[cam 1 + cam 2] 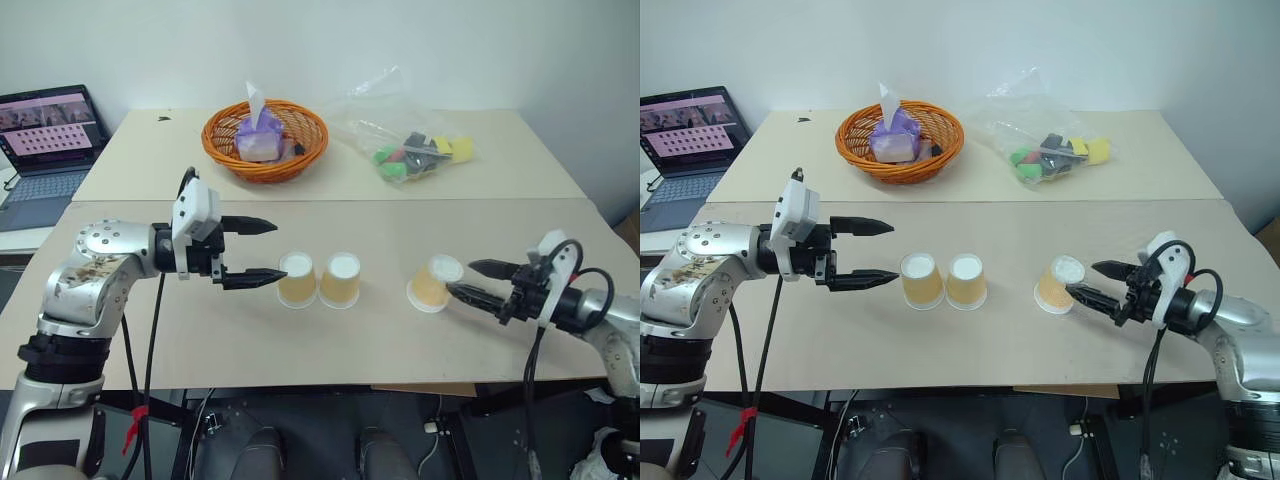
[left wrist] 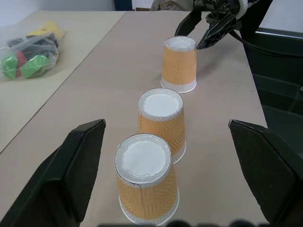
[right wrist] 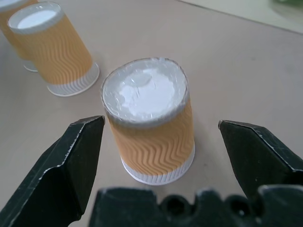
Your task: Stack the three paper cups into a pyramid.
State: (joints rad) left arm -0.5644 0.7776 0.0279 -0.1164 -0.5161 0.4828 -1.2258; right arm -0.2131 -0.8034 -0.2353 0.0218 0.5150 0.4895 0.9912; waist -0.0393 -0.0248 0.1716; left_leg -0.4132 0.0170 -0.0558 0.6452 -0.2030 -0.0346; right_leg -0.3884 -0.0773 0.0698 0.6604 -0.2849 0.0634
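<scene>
The third cup is still out of reach: my right gripper's fingers stop short of the cup's sides and would miss the cup if they closed now. My right gripper needs to move toward the cup before it closes.
Three tan-orange paper cups stand base-up on the beige table (image 1: 230, 340). Two of them (image 1: 297, 281) (image 1: 340, 281) sit side by side at the middle; the third cup (image 1: 432, 285) stands apart to the right. My left gripper (image 1: 279, 250) hovers open just left of the pair, pointing at them along the row. In the left wrist view the cups line up: near (image 2: 147, 189), middle (image 2: 162, 125), far (image 2: 179, 66). My right gripper (image 1: 460, 278) is open, its fingertips at the third cup's right side. That cup (image 3: 149, 137) sits just ahead of the gap between its fingers (image 3: 71, 161).
An orange woven basket (image 1: 300, 160) with a purple packet stands at the back, with a clear bag of coloured toys (image 1: 410, 150) to its right. A laptop (image 1: 45, 150) sits on a side table at the far left. The table's front edge runs close below both arms.
</scene>
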